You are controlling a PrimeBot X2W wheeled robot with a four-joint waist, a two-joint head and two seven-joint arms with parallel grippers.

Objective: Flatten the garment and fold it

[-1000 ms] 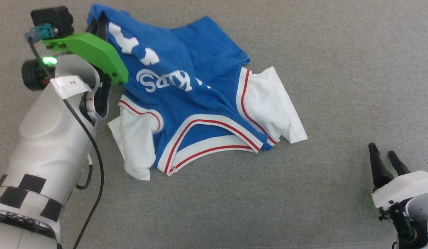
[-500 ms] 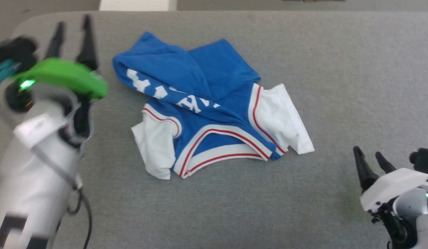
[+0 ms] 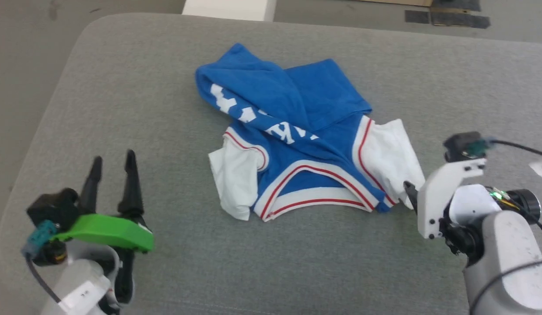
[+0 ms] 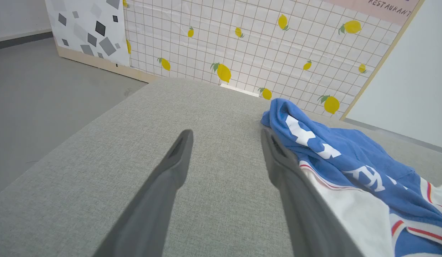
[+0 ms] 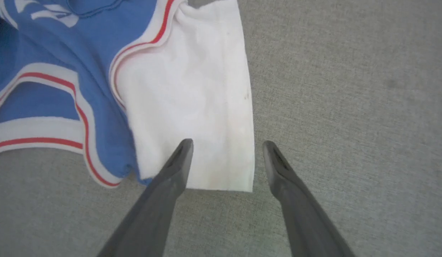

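The white sleeve sticks out free at its outer edge while the blue body (image 3: pixel 227 99) lies bunched over itself, so my left gripper needs to pinch the sleeve there next.
The garment (image 3: pixel 297 140) lies crumpled in a heap on the grey table, blue body bunched over itself, white lettering partly folded under, collar toward me. Its white sleeves stick out at left (image 3: pixel 236 175) and right (image 3: pixel 393 153). My left gripper (image 3: pixel 113 159) stands open at the near left, well apart from the cloth. The left wrist view has its fingers (image 4: pixel 224 132) apart over bare table, the garment (image 4: pixel 349 157) off to the right. My right gripper (image 5: pixel 227 143) is open, hovering over the near corner of the right sleeve (image 5: pixel 192 107); one fingertip (image 3: pixel 408 190) shows beside that sleeve.
The grey padded table (image 3: pixel 122 78) has a rounded far-left corner, with floor (image 3: pixel 26 52) beyond it. A white block (image 3: pixel 229 8) stands past the far edge. A lemon-patterned wall panel (image 4: pixel 242 43) rises behind the table.
My left gripper has opened, let go of the garment's blue hem and pulled back to the near left. The cloth dropped into a heap. My right gripper moved up to the right sleeve. The camera shifted.
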